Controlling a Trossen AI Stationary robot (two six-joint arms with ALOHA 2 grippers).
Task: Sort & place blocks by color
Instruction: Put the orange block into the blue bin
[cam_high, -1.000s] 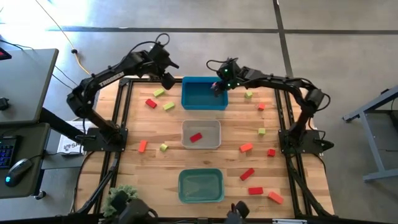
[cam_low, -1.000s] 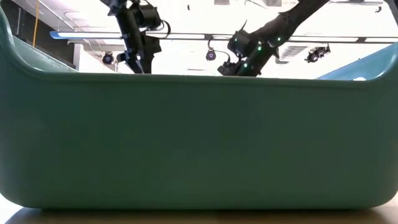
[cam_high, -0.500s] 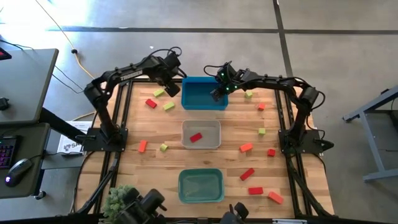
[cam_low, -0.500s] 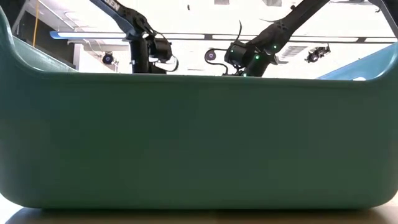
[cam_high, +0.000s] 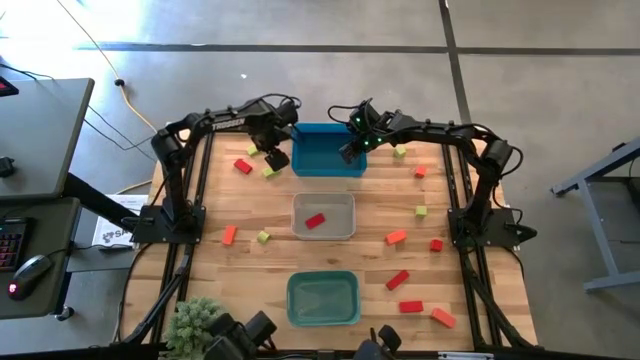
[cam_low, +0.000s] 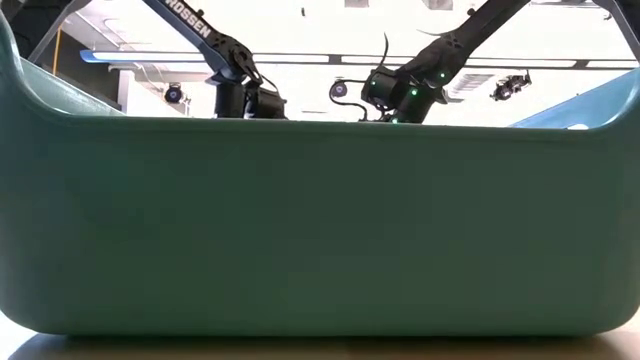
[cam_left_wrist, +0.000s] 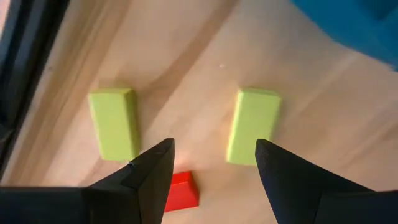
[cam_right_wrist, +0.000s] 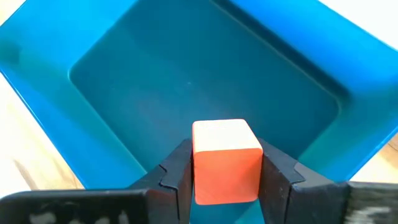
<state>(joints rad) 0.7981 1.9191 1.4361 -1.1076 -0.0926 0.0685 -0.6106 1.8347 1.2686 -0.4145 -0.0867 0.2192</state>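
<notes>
My right gripper will let go of the orange cube (cam_right_wrist: 227, 162) now, because the cube is inside the blue bin's sides and over the bin's bottom. It would rest in the blue bin.
My left gripper (cam_high: 277, 157) (cam_left_wrist: 214, 149) is open and hangs over the far left of the table, touching nothing. Two yellow-green bars (cam_left_wrist: 113, 123) (cam_left_wrist: 252, 124) and a red block (cam_left_wrist: 180, 190) lie flat on the wood below it. My right gripper (cam_high: 350, 148) (cam_right_wrist: 226, 155) is shut on an orange cube (cam_right_wrist: 226, 160) above the blue bin (cam_high: 328, 152). One red block (cam_high: 315, 220) lies in the clear-grey bin (cam_high: 324, 216). Other red, orange and yellow-green blocks lie scattered on the table, mostly on its right half. My right gripper pinches the orange cube by two opposite side faces (cam_right_wrist: 198, 163), one finger on each. The fingers point down, slanting toward the blue bin's floor (cam_right_wrist: 186, 81). The cube is lifted clear and sits squarely between the fingers, its top face toward the wrist camera.
The teal bin (cam_high: 323, 298) stands near the table's near edge and fills the low view (cam_low: 320, 230). Loose blocks lie right of the bins (cam_high: 397, 237) (cam_high: 436, 244) (cam_high: 398, 279) (cam_high: 411, 306) (cam_high: 443, 317), and others on the left (cam_high: 229, 235) (cam_high: 264, 237). A green plant (cam_high: 195, 318) sits at the near left corner.
My left gripper has swung toward the table's right and near side and come down, from beyond the blue bin's far left corner to just above the yellow-green bars. My right gripper has stayed over the blue bin with the orange cube.
</notes>
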